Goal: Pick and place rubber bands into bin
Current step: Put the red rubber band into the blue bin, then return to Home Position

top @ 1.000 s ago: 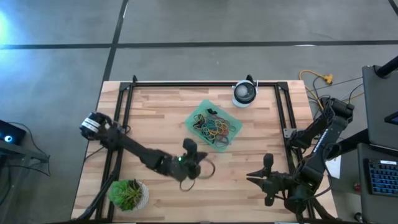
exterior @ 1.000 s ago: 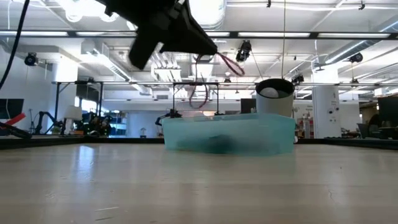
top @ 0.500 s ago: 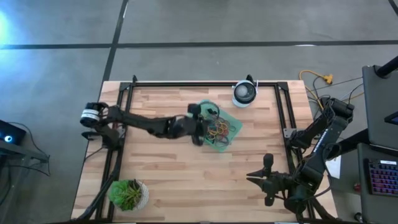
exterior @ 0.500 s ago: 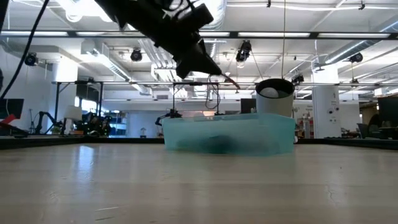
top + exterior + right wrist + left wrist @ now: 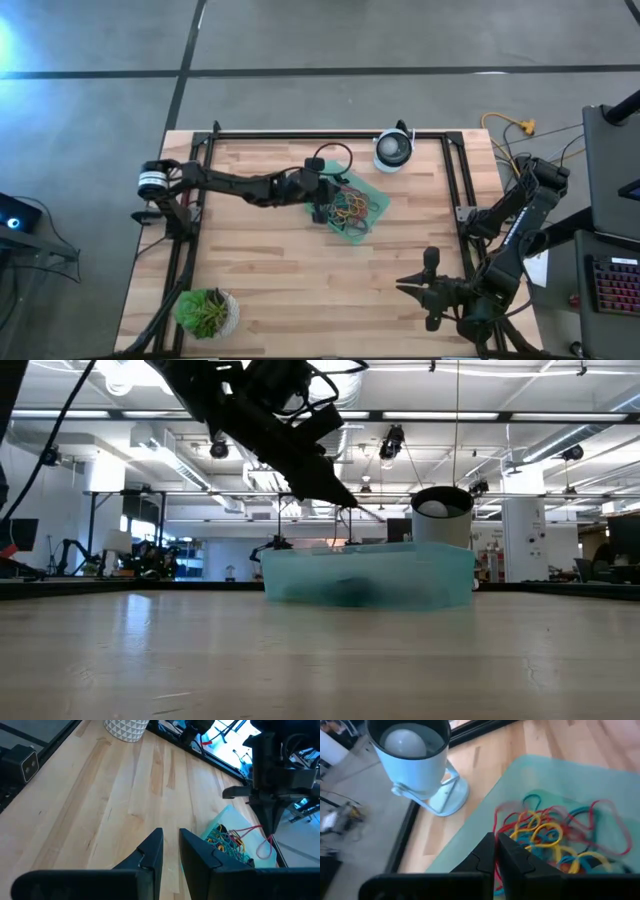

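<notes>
My left gripper should open now, because the red rubber band is hanging among the bin's yellow rubber bands and would stay inside the bin.
The bin, a shallow mint-green tray, sits on the table's far middle, and a pile of coloured rubber bands lies in it. My left gripper hovers above the bin's left part, shut on a red rubber band. My right gripper waits over the table's near right, slightly open, with nothing between its fingers. My left gripper pinches one red rubber band between its two fingertips. The fingers slant down from the table's left. The band hangs slack below them over the bin; whether its lower end reaches the pile I cannot tell.
A round white-and-black device stands just beyond the bin's far right corner. A potted plant sits at the near left corner. Black frame rails run along the table's edges. Bare wood lies across the near middle.
My left gripper has swung from the table's near middle toward the far edge and a little right, to a place over the bin, rolling its wrist on the way. It has stayed shut on the red band, which hangs below it.
</notes>
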